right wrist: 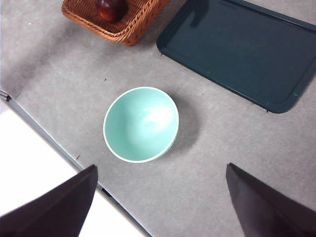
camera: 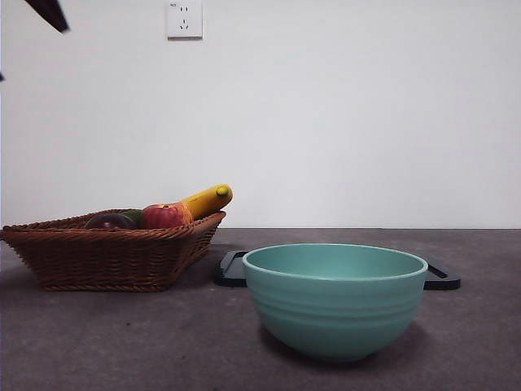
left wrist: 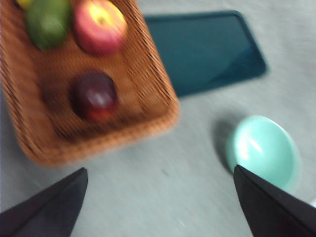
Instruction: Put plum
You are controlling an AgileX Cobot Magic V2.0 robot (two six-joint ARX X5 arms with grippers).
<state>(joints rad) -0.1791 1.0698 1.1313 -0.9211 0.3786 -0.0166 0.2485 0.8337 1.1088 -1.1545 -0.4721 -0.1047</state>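
The dark purple plum should go in the teal bowl, so I need to grab it next by its rounded body with my left gripper.
The dark purple plum lies alone in the near part of the woven basket; it also shows in the front view as a dark dome above the basket rim, and in the right wrist view. My left gripper hovers open above the table between basket and bowl, holding nothing. My right gripper is open too, high over the table near the teal bowl. In the front view only a black tip of one arm shows at the top left.
A red-yellow apple, a green fruit and a yellow banana share the basket. A dark tray lies flat behind the bowl. The table's edge runs close to the bowl.
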